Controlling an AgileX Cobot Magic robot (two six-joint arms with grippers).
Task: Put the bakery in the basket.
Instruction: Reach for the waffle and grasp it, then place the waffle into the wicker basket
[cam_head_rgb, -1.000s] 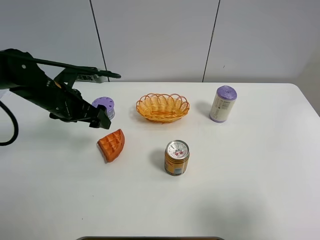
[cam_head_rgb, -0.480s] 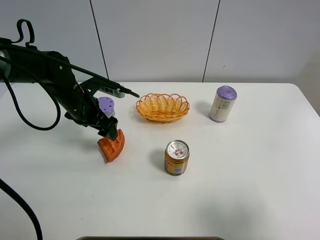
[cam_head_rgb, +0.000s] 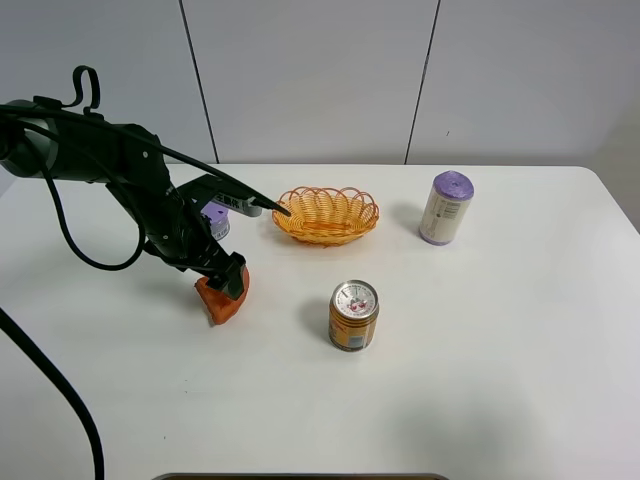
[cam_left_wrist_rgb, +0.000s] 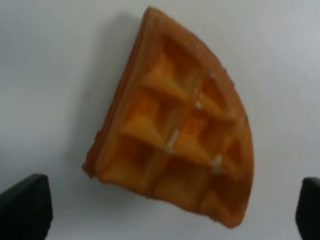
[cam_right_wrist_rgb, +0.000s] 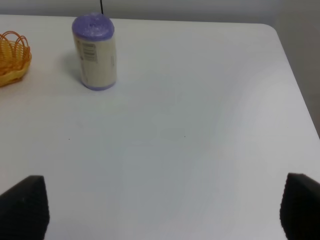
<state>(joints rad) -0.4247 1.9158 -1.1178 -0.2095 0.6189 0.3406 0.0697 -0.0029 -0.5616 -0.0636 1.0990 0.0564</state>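
Note:
The waffle wedge needs to go in the basket (cam_head_rgb: 326, 213), so my left gripper should grab it by its wide end (cam_head_rgb: 213, 301) next.
The bakery is an orange-brown waffle wedge (cam_head_rgb: 217, 301) that lies flat on the white table, left of centre. My left gripper (cam_head_rgb: 229, 273) hangs right over it and hides its upper part. In the left wrist view the waffle (cam_left_wrist_rgb: 175, 155) fills the middle, and the left gripper (cam_left_wrist_rgb: 167, 214) is open, with one fingertip (cam_left_wrist_rgb: 25, 205) on each side, well apart from it. The woven orange-yellow basket (cam_head_rgb: 326, 213) stands behind it to the right, and its rim shows in the right wrist view (cam_right_wrist_rgb: 11, 60). My right gripper (cam_right_wrist_rgb: 160, 207) is open and empty over bare table.
A gold drink can (cam_head_rgb: 353, 315) stands right of the waffle. A tall purple-lidded cylinder (cam_head_rgb: 445, 208) stands right of the basket and shows in the right wrist view (cam_right_wrist_rgb: 95, 52). A short purple-lidded container (cam_head_rgb: 214, 217) sits behind my left arm, partly hidden.
My left arm has swung right and down, from beside the short purple container to directly over the waffle. The waffle, basket and can have not moved.

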